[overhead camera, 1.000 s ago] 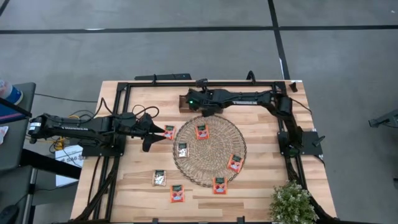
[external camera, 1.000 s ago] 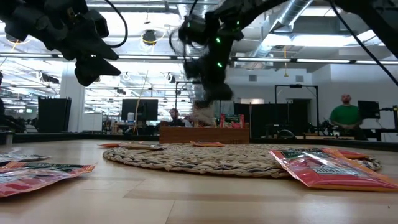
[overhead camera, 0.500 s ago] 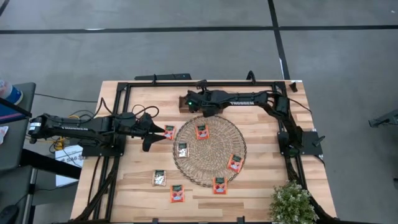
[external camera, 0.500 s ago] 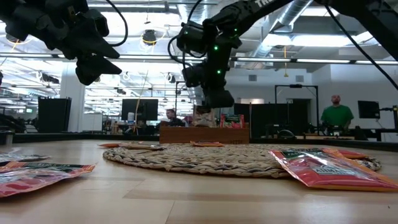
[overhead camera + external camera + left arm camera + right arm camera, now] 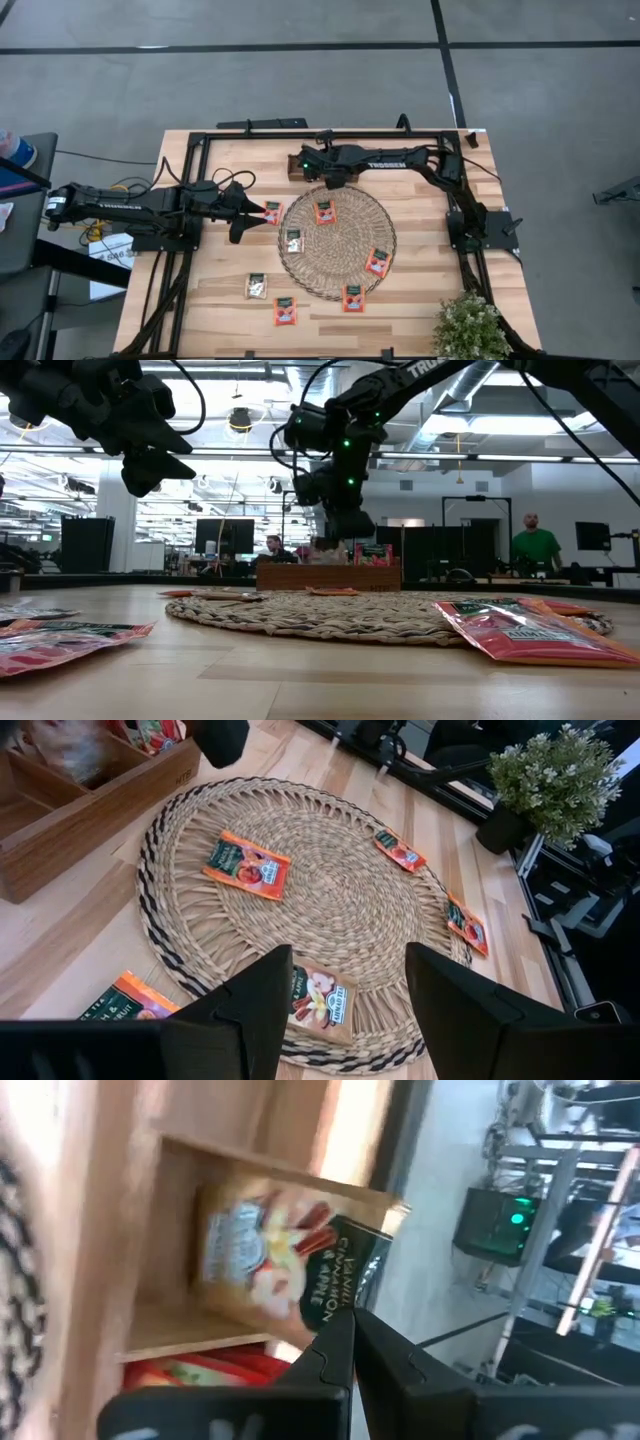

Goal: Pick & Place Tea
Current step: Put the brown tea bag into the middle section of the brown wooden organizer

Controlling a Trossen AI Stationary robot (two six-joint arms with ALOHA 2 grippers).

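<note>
The robot's right gripper needs to open now, because the beige packet's lower end [image 5: 222, 1245] reaches inside the sides of the tray section, so the packet would rest there.
A round woven mat [image 5: 337, 240] carries several tea packets, among them a red one [image 5: 324, 211] and a beige one [image 5: 293, 240]. More packets lie flat on the bare wood: [image 5: 272, 212], [image 5: 258, 286], [image 5: 285, 311]. My right gripper [image 5: 348, 1318] is shut over the brown wooden tray [image 5: 300, 165] at the far edge, on a beige packet [image 5: 270, 1265] with a dark green label. My left gripper [image 5: 345, 960] hangs open above the mat's left rim, with nothing between its fingers. My right gripper pinches the beige packet's dark green edge [image 5: 338, 1302] between its two fingertips, slanting down from the table's right. The packet reaches away from the fingers, tilted, into a tray compartment. I cannot tell whether its lower end rests on the tray's floor.
A red packet [image 5: 373, 553] stands upright in the tray [image 5: 328, 575]. A potted plant [image 5: 470, 325] sits at the near right corner. Black frame rails [image 5: 190, 200] run along the table's left, far and right sides. People stand in the room beyond.
My right gripper has sunk a little toward the wooden tray, staying shut on the packet.
</note>
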